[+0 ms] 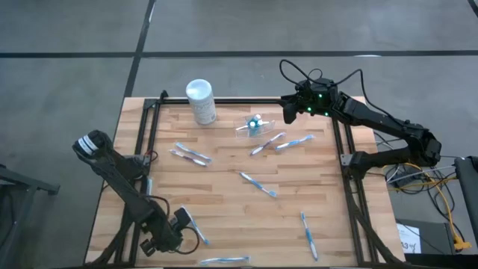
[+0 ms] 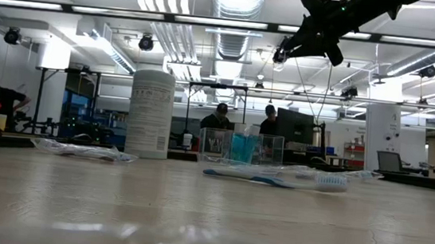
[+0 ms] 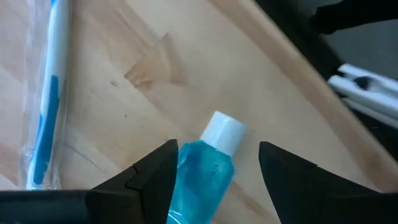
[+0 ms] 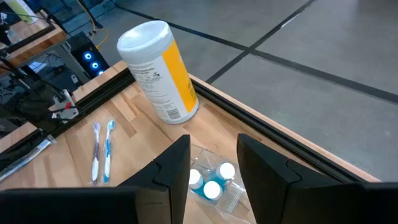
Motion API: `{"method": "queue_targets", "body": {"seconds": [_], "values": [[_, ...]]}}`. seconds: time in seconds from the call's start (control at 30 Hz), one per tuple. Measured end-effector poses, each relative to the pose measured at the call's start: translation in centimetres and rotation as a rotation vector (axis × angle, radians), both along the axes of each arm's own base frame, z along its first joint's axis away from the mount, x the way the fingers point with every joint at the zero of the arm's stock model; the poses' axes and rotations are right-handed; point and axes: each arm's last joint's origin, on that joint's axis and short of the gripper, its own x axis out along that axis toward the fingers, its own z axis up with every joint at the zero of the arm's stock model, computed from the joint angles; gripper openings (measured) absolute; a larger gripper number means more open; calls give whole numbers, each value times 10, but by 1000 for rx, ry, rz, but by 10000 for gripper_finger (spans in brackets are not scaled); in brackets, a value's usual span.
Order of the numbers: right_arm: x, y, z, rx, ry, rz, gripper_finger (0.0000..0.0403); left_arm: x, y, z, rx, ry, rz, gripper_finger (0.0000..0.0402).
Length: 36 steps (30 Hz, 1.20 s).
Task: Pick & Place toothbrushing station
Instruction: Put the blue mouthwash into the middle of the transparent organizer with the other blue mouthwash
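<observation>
The mouthwash bottle's blue body should stay free to stand in the toothbrushing station (image 1: 254, 125), so my left gripper will reach the bottle and pick it up by its white cap.
The toothbrushing station, a small clear plastic holder (image 1: 252, 125) with blue white-capped mouthwash bottles standing in it, rests on the wooden table near the far edge; it also shows in the low view (image 2: 243, 147). My right gripper (image 4: 212, 142) hangs open above it and a little to its right (image 1: 287, 112), touching nothing. At the table's near left corner my left gripper (image 1: 166, 240) points steeply down, open. Its fingers stand on either side of a blue mouthwash bottle with a white cap (image 3: 214, 162) that lies flat on the wood. My left gripper straddles the blue mouthwash bottle's cap end (image 3: 222, 129) from above, slanting down. The mouthwash bottle lies on the table. One finger (image 3: 163, 168) stands right against the mouthwash bottle's side; whether it touches I cannot tell.
A tall white cylinder (image 1: 200, 101) with a round lid stands left of the holder. Several wrapped blue-and-white toothbrushes lie scattered over the table, one (image 3: 46, 93) close beside my left gripper. A black frame rail (image 1: 153, 127) runs along the table's left, far and right sides.
</observation>
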Motion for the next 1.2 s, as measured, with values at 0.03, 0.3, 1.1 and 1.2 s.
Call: {"method": "queue_targets", "body": {"seconds": [0.03,0.3,1.1,1.2], "values": [[0,0,0,0,0,0,128,0,0,-2,9,0,3,229],[0,0,0,0,0,0,128,1,-2,-13,51,18,2,229],[0,0,0,0,0,0,128,2,-8,-20,41,15,-37,115],[0,0,0,0,0,0,128,2,-8,-20,42,15,-37,102]]}}
